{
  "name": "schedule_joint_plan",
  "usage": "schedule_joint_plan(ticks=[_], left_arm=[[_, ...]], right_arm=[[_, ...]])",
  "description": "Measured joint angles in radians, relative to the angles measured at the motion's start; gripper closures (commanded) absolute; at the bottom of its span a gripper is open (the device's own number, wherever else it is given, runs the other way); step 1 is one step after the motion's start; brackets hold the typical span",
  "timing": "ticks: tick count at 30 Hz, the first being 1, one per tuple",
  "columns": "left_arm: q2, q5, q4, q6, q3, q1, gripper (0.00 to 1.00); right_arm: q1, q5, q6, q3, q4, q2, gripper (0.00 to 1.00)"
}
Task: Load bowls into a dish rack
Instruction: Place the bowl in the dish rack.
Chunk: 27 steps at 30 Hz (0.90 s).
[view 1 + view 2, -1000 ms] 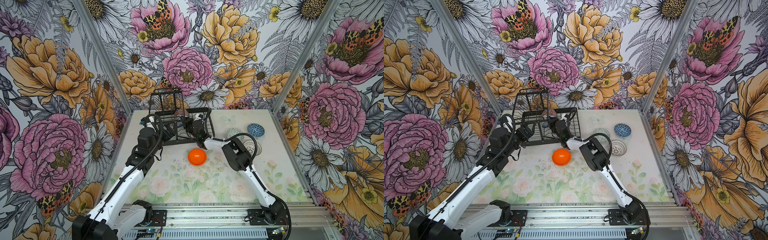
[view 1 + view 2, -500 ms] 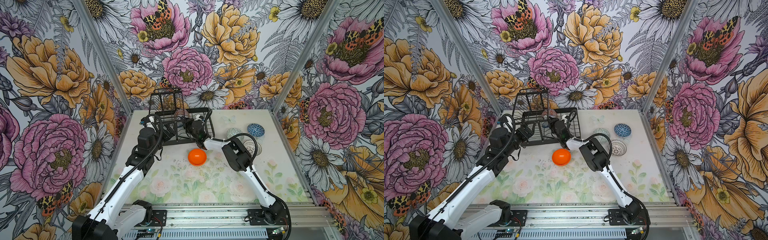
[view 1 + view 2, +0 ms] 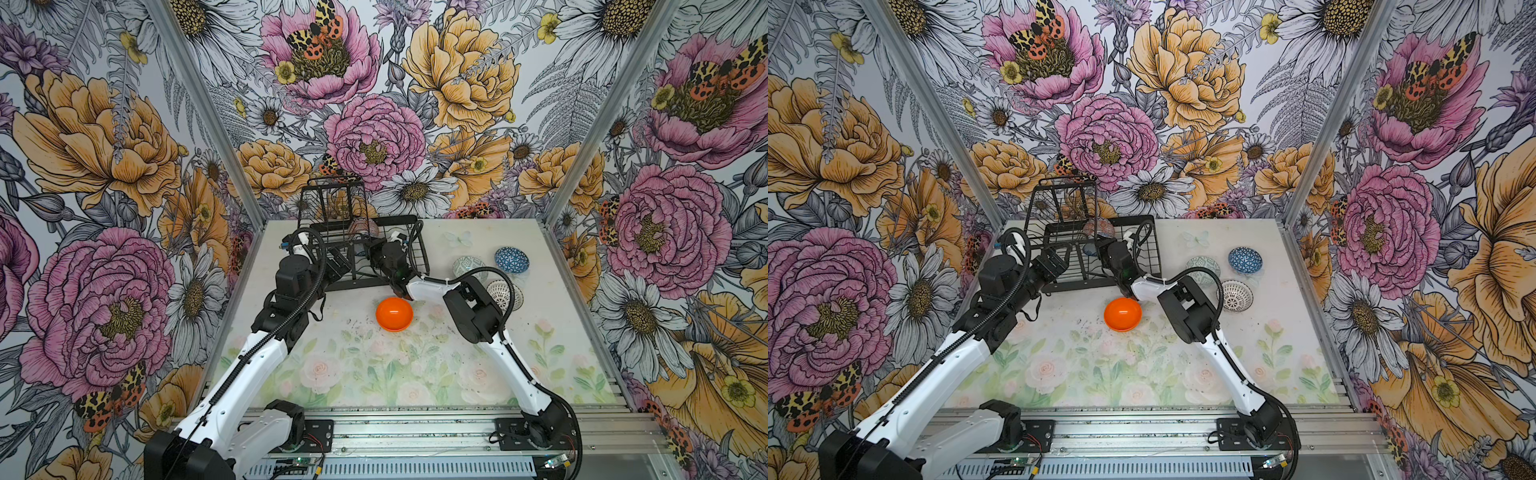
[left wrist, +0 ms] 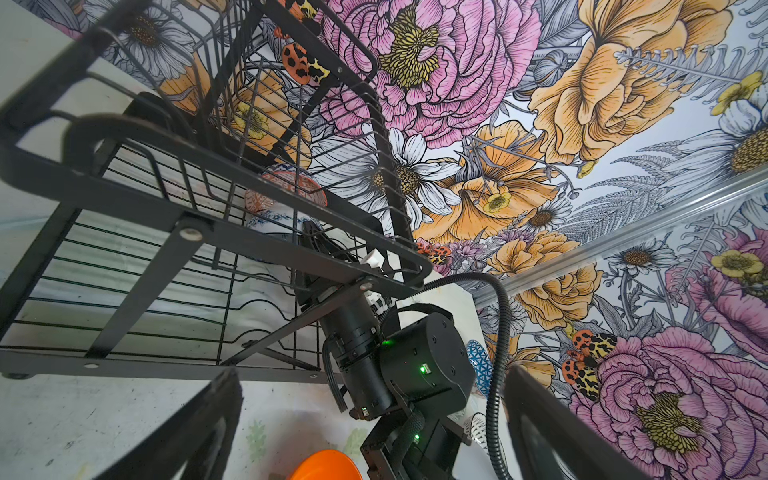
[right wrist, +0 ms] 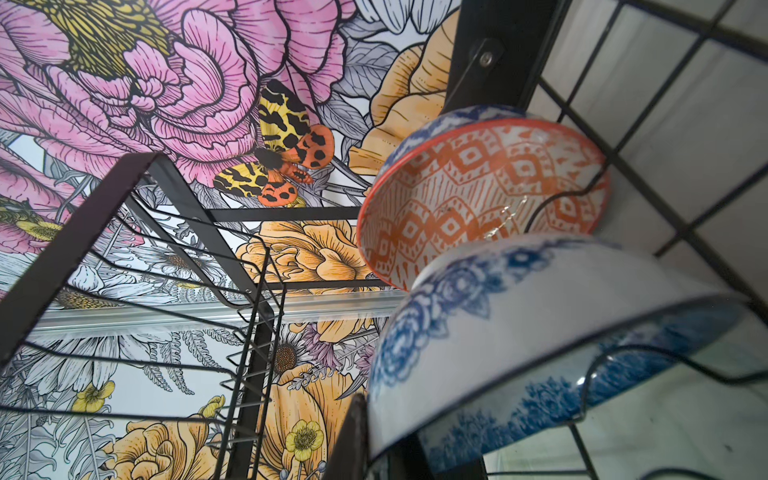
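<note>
The floral bowl stands on edge with a rack wire at its open side and would rest in its slot, so my right gripper needs to release it now.
The black wire dish rack stands at the back of the table. Two bowls stand on edge in its slots: an orange-white one and, in front of it, a blue-white floral one. My right gripper reaches into the rack and is shut on the floral bowl's rim, one finger outside and one inside. My left gripper hangs open and holding nothing at the rack's front left corner. A plain orange bowl lies on the table just in front of the rack.
Right of the rack sit a pale green-grey bowl, a dark blue geometric bowl and a black-white lattice bowl, the last partly behind my right arm's cable. The rack's raised basket tier is at its far left.
</note>
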Motion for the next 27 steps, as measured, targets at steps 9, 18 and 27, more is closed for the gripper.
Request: schedule_joint_plan(ticks=[9,18,27], left_arm=[[0.000,0.000,0.000,0.000,0.000,-0.001,0.01],[0.000,0.000,0.000,0.000,0.000,-0.001,0.01],[0.000,0.000,0.000,0.000,0.000,-0.001,0.01]], right_arm=[[0.000,-0.001,0.000,0.000,-0.004,0.000,0.85],[-0.002,-0.014,-0.016,0.006,-0.023,0.000,0.81],[-0.006,-0.035,-0.029,0.007,-0.031,-0.002,0.80]])
